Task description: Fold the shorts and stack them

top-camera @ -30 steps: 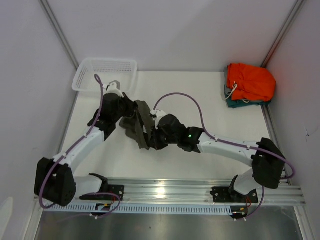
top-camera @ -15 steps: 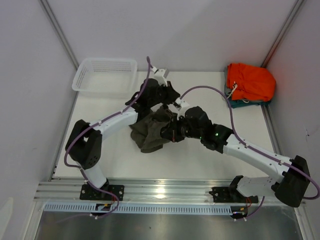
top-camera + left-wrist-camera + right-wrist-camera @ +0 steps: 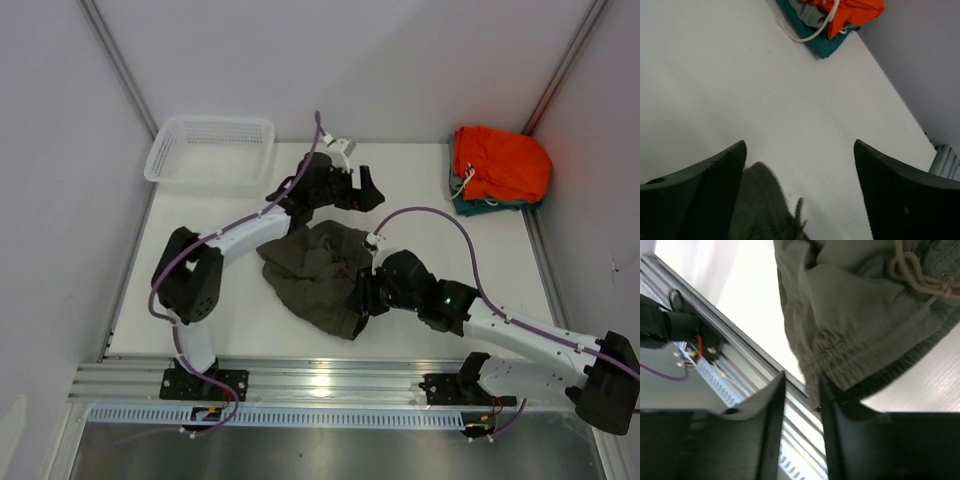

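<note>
My right gripper has to grab the olive-green shorts (image 3: 318, 272) by the waistband's near corner (image 3: 352, 328) next, so the legs stay free to spread for folding.
The olive-green shorts (image 3: 318, 272) lie crumpled and partly spread on the white table's middle. My left gripper (image 3: 365, 192) hovers just beyond their far edge, jaws wide open and empty. In the left wrist view that gripper (image 3: 800, 142) frames bare table, with a corner of the shorts (image 3: 760, 210) beside its left finger. My right gripper (image 3: 358, 300) sits at the shorts' near right edge. In the right wrist view its jaws (image 3: 801, 376) stand apart. The elastic waistband and knotted drawstring (image 3: 912, 275) lie just beyond the tips, and a hem brushes the right finger (image 3: 840, 430).
A white mesh basket (image 3: 210, 150) stands at the far left. Bright orange shorts (image 3: 500, 165) rest on a teal garment (image 3: 468, 207) at the far right corner, also in the left wrist view (image 3: 855, 10). A metal rail (image 3: 330, 380) runs along the near edge. Walls close in on both sides.
Both grippers opened and let the shorts go. The bunched cloth dropped and spread on the table. The left gripper moved far and right; the right drew back toward the near edge.
</note>
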You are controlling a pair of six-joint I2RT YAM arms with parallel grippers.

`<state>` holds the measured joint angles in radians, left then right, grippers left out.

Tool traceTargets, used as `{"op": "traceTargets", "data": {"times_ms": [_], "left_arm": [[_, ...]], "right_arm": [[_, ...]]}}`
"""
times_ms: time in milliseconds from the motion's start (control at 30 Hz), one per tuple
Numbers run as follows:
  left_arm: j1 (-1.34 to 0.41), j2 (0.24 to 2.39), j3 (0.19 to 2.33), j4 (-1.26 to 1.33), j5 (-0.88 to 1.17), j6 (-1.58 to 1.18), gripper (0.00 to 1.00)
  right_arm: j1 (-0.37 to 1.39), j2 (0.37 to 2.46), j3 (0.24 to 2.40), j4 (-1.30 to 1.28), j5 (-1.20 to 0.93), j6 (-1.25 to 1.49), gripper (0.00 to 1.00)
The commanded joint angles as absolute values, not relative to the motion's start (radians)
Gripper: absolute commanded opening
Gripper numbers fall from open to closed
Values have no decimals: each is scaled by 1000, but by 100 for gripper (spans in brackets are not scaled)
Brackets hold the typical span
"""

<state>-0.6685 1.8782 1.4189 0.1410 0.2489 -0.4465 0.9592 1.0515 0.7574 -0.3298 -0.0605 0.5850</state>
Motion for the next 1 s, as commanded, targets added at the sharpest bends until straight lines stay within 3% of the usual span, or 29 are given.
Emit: {"op": "traceTargets", "data": {"times_ms": [0, 200, 300, 667, 800, 967], "left_arm": [[-551, 1718, 1459, 22, 261, -453, 96], [-457, 1580, 1447, -155, 220, -442, 99], [-453, 1507, 1416, -236, 131, -426, 99], [-382, 1315, 1218, -360, 146, -423, 99], [-376, 1249, 1152, -380, 140, -426, 99], [-376, 1189, 1097, -385, 164, -433, 99]], "right_arm": [[960, 1002, 675, -236, -58, 560, 38], [940, 1003, 609, -135, -161, 529, 55], [974, 993, 621, -185, -77, 453, 66], [1192, 1023, 719, -304, 198, 229, 72], [1333, 1141, 796, -368, 433, 172, 76], [1469, 1328, 914, -436, 534, 85, 78]]}}
